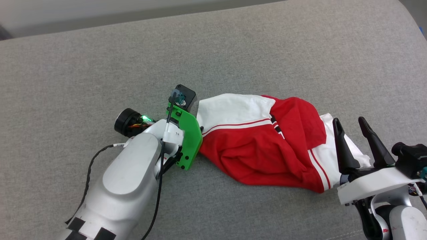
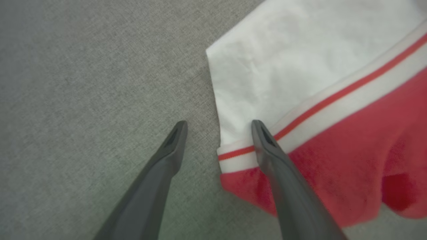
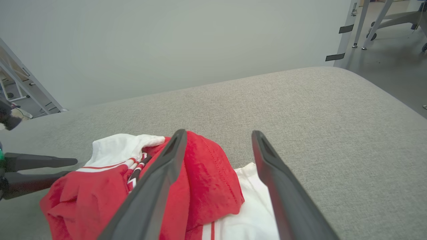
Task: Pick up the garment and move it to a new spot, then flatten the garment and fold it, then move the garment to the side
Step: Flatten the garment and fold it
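The white sleeve [image 1: 232, 109] lies loose and flat on the cushion, so my left gripper will grab it next by its outer edge [image 1: 200, 125] beside the striped trim.
The garment [image 1: 263, 150] lies crumpled on the grey cushion, red body bunched up, with a white sleeve and red-white trim at each end. My left gripper [image 2: 218, 124] is open at its left end. One finger [image 2: 267, 146] is over the striped trim of the white sleeve [image 2: 267, 66], the other over bare cushion. In the head view its fingers are hidden behind the green wrist plate [image 1: 188, 136]. My right gripper [image 1: 349, 120] is open above the garment's right white sleeve, holding nothing. Its two fingers [image 3: 160, 173] frame the red folds of the garment [image 3: 206, 180].
The grey upholstered surface [image 1: 213, 50] stretches wide behind and to the left of the garment. Its rounded right edge [image 3: 383, 93] drops to a floor with metal furniture legs [image 3: 363, 23]. A pale wall stands behind the back edge.
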You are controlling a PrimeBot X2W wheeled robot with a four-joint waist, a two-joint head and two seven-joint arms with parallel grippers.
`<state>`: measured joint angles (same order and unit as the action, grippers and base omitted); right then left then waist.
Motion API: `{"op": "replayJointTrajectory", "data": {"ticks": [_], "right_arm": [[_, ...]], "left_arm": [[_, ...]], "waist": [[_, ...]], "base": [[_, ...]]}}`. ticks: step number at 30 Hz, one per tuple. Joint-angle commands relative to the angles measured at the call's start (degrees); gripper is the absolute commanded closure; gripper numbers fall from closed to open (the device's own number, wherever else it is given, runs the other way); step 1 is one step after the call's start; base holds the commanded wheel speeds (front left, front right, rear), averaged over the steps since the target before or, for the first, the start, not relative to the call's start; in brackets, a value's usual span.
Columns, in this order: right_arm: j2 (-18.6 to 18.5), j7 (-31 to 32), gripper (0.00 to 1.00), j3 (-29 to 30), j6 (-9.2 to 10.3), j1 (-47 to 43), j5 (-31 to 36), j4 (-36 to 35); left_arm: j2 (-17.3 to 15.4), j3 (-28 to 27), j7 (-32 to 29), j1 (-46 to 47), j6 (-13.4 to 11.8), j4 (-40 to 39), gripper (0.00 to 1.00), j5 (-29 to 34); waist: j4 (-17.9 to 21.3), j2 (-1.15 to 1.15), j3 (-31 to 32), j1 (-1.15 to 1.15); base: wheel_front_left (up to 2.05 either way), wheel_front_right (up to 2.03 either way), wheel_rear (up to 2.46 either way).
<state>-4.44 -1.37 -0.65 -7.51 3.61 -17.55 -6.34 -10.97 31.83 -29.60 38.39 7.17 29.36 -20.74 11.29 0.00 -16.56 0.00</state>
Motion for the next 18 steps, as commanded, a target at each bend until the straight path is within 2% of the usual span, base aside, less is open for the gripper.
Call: {"op": "replayJointTrajectory", "data": {"ticks": [1,3,4,5,6,7,8,11,15,18], "right_arm": [[0.1,-0.5,0.00,-0.1,0.02,0.7,-0.6,-0.3],[0.2,-0.6,0.00,-0.2,0.02,0.9,-1.0,0.0],[0.3,-0.7,0.00,-0.3,0.02,1.0,-1.1,0.2],[0.4,-0.7,0.00,-0.2,0.02,1.1,-1.3,0.3],[0.4,-0.8,0.00,-0.1,0.02,1.1,-1.4,0.6],[0.4,-0.9,0.00,0.1,0.02,1.2,-1.5,0.7],[0.5,-1.1,0.00,0.3,0.02,1.3,-1.6,0.8],[0.6,-1.1,0.00,0.8,0.02,1.5,-1.6,1.1],[0.7,-1.0,0.00,1.9,0.02,1.1,-2.1,1.8],[0.8,-0.3,0.00,2.9,0.02,0.4,-2.3,2.0]], "left_arm": [[-0.9,1.0,-0.8,1.7,0.2,1.1,0.00,-0.1],[-1.7,3.3,-2.8,2.8,0.3,3.0,0.00,-0.7],[-2.0,4.7,-4.0,3.2,0.3,3.8,0.18,-1.4],[-2.4,6.2,-5.2,3.5,0.3,4.3,0.30,-2.0],[-2.7,8.1,-6.4,3.7,0.3,4.7,0.65,-3.0],[-2.9,9.9,-7.5,3.8,0.3,4.7,0.90,-4.0],[-3.3,12.7,-9.5,3.7,0.3,4.7,1.00,-5.5],[-5.2,17.0,-11.2,3.9,0.3,3.4,1.00,-9.4],[-7.0,16.4,-4.7,4.7,0.1,2.3,1.00,-10.0],[-7.3,14.4,0.8,4.1,-1.4,1.0,1.00,-10.3]], "waist": [[2.0,0.00,-2.5,0.00],[2.3,0.00,-3.0,0.00],[2.4,0.00,-3.1,0.00],[2.5,0.00,-3.3,0.00],[2.5,0.00,-3.4,0.00],[2.4,0.00,-3.5,0.00],[2.4,0.00,-3.6,0.00],[2.4,0.00,-3.5,0.00],[1.4,0.00,-2.2,0.00],[0.2,0.00,-0.4,0.00]], "base": [[0.00,0.00,0.00],[0.00,0.00,0.00],[0.00,0.00,0.00],[0.00,0.00,0.00],[0.00,0.00,0.00],[0.00,0.00,0.00],[0.00,0.00,0.00],[0.00,0.00,0.00],[0.00,0.00,0.00],[0.00,0.00,0.00]]}}
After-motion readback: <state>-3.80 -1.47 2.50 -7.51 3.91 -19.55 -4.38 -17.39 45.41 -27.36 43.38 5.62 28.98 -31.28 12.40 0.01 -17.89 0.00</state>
